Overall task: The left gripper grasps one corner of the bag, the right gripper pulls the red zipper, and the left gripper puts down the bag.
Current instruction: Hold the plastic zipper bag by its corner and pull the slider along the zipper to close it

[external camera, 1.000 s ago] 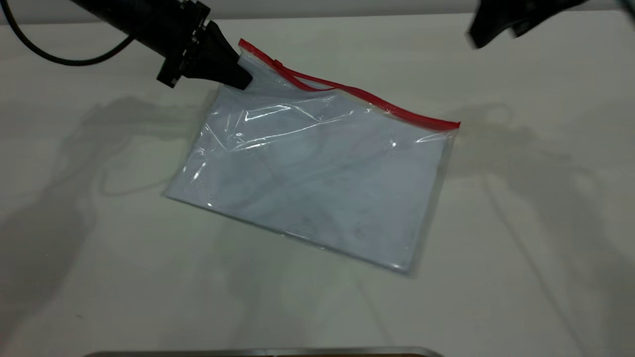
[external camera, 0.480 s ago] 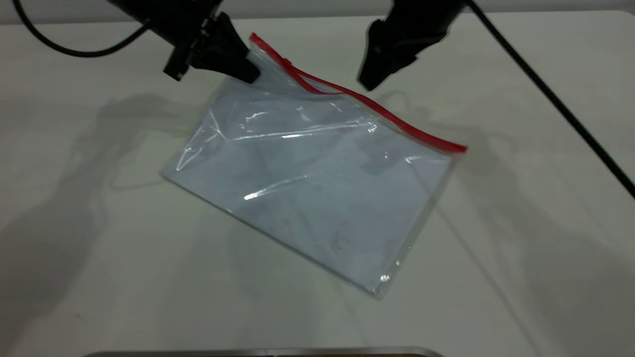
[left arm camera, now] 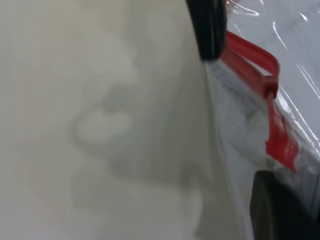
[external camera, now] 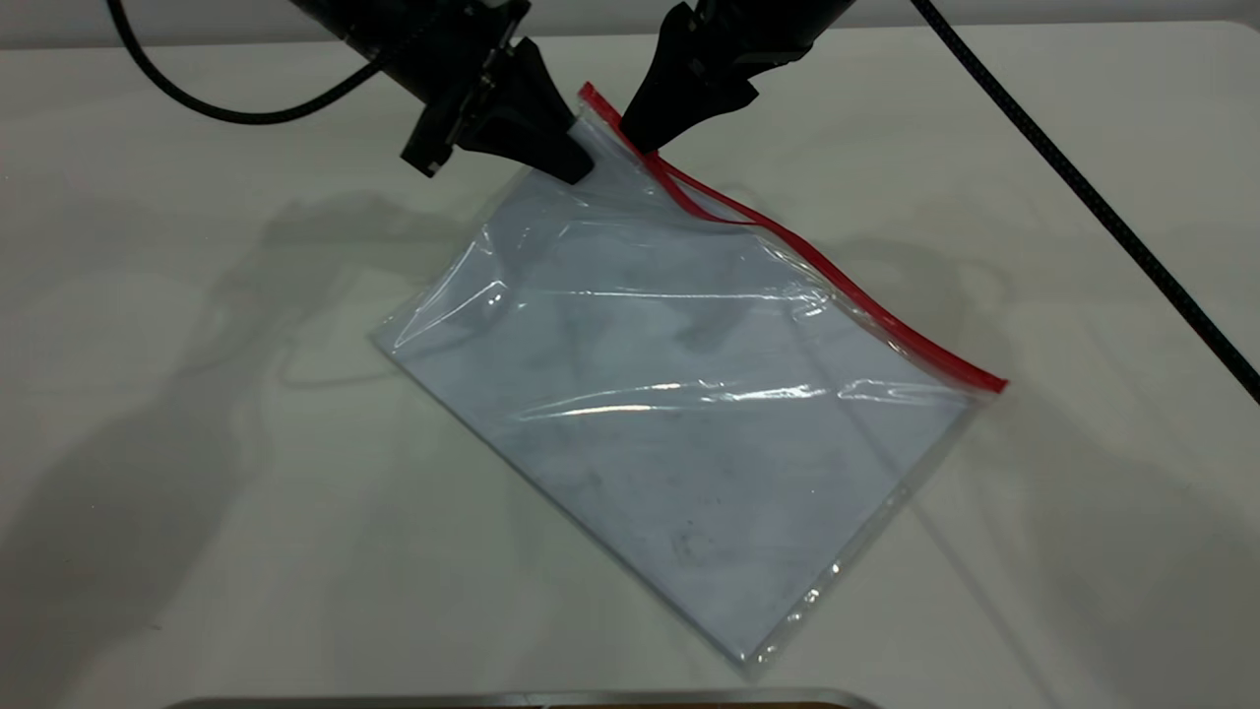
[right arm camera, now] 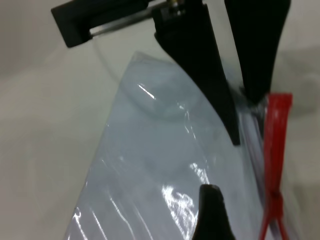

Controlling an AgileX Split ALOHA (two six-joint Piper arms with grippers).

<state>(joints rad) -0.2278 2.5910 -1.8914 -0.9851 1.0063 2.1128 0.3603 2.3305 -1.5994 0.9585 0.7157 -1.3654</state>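
My right gripper will next pinch the red zipper strip beside the bag's held corner, to pull the zipper along the bag.
The bag is a clear pouch with a pale blue sheet inside. It slopes from its raised far corner down to the table. My left gripper is shut on the corner of the bag, at the far end of the red zipper. My right gripper is open, with its tips right at the strip beside that corner. In the right wrist view one finger lies over the plastic next to the slider tab. In the left wrist view the slider sits below the right arm's finger.
The white table lies all around the bag. The right arm's braided cable runs across the far right. A metal edge shows at the near border. The strip is parted just past the slider.
My left gripper has carried the bag's corner to the right, and the bag has swung and shifted right. My right gripper has come in from the far right to the zipper beside the held corner.
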